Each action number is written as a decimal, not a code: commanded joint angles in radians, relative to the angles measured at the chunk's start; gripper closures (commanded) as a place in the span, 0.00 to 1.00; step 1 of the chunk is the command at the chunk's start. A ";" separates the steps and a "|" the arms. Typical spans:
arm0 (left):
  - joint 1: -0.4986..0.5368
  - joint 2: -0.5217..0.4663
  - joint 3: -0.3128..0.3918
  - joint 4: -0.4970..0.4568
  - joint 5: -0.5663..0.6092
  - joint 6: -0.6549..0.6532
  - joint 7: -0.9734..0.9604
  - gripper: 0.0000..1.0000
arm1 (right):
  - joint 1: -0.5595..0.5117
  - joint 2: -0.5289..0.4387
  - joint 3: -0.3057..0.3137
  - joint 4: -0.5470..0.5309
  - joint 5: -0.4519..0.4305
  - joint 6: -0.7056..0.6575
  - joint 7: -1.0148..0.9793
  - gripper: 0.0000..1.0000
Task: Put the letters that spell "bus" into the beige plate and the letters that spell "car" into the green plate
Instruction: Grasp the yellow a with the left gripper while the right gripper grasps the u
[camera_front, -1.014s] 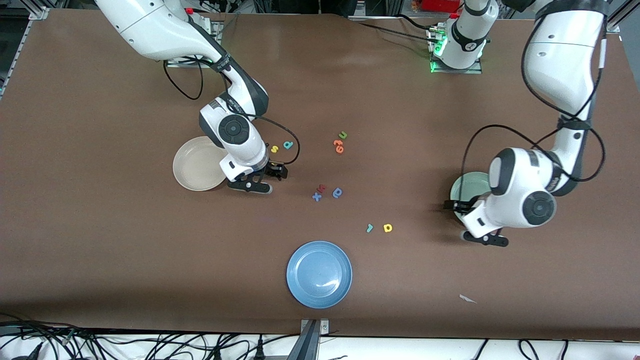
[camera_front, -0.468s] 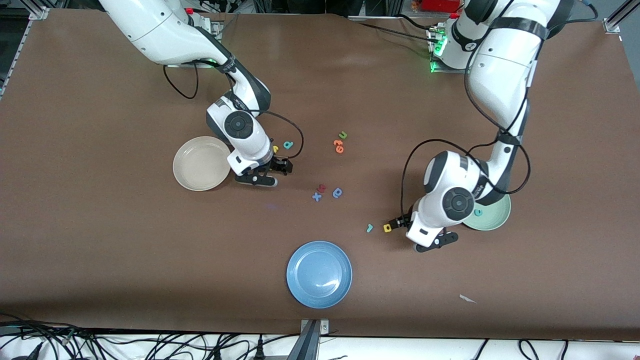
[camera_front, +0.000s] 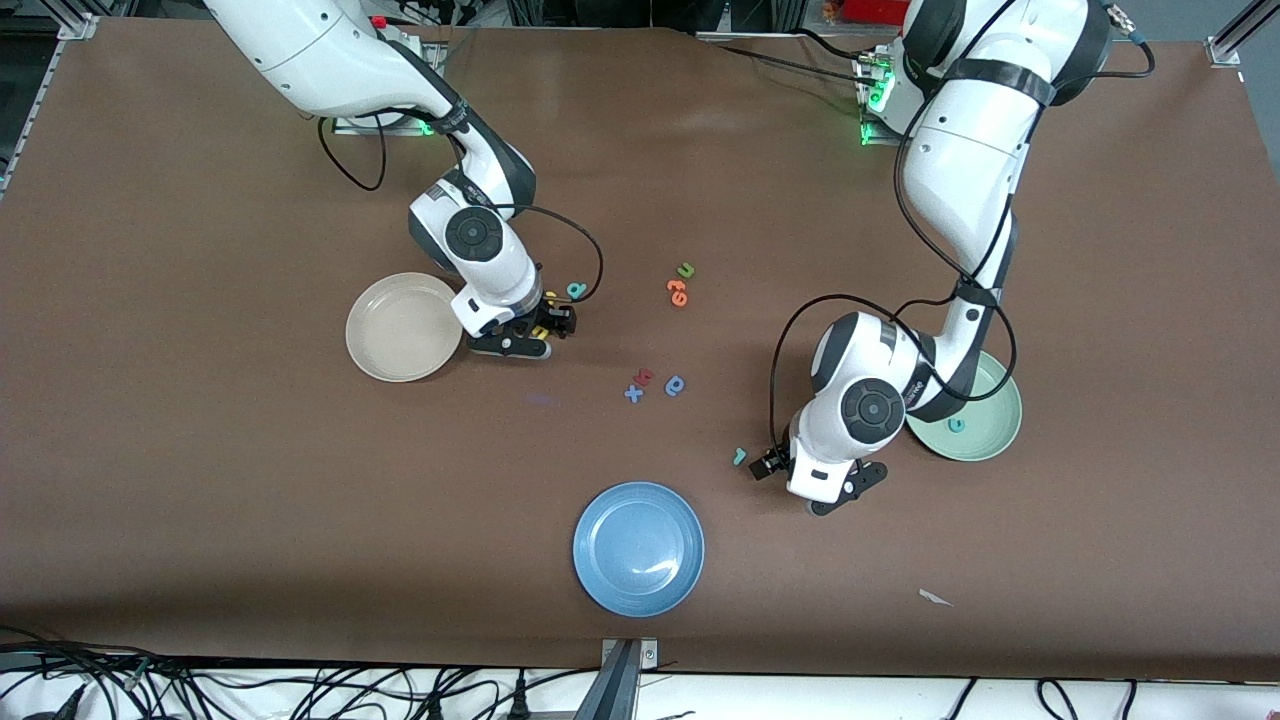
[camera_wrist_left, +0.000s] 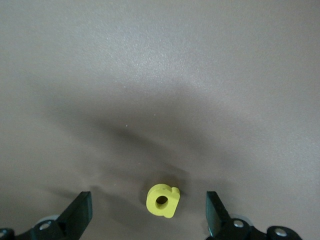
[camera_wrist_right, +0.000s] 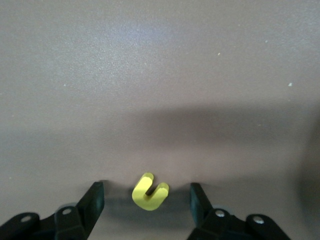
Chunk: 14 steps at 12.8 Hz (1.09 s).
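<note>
The green plate still needs the "a" of "car". My left gripper will next grab the yellow "a" across its loop and stem (camera_wrist_left: 162, 200) to add it there.
My right gripper (camera_front: 530, 335) is down at the table beside the beige plate (camera_front: 385, 350), open, with the yellow "u" (camera_wrist_right: 149, 192) lying loose between its fingers (camera_wrist_right: 95, 202). The yellow "s" (camera_front: 549, 297) and teal "b" (camera_front: 576, 290) lie just farther from the camera. My left gripper (camera_front: 790, 472) is low and open around the yellow "a" (camera_wrist_left: 162, 201), with a gap on each side; the front view hides that letter. The teal "r" (camera_front: 739, 456) lies beside it. The teal "c" (camera_front: 957, 424) rests in the green plate (camera_front: 995, 430).
A blue plate (camera_front: 638, 548) sits near the front edge. Mid-table lie a green "u" (camera_front: 685, 270), orange letters (camera_front: 677, 292), a red letter (camera_front: 645, 376), a blue "x" (camera_front: 633, 393) and a darker blue round letter (camera_front: 675, 385). A paper scrap (camera_front: 935, 597) lies toward the left arm's end.
My left arm swung from over the green plate to the yellow "a" and came down around it. My right gripper shifted toward the "s" and its fingers narrowed around the "u".
</note>
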 joint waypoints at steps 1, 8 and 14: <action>-0.014 0.026 0.018 0.042 -0.003 0.005 -0.022 0.08 | -0.003 -0.016 0.004 -0.031 -0.017 0.018 0.024 0.28; -0.020 0.029 0.019 0.040 -0.002 0.005 -0.027 0.56 | -0.003 -0.007 0.001 -0.031 -0.059 0.027 0.018 0.85; -0.026 0.029 0.019 0.039 -0.002 0.005 -0.039 0.69 | -0.028 -0.112 -0.002 -0.025 -0.056 -0.084 -0.035 1.00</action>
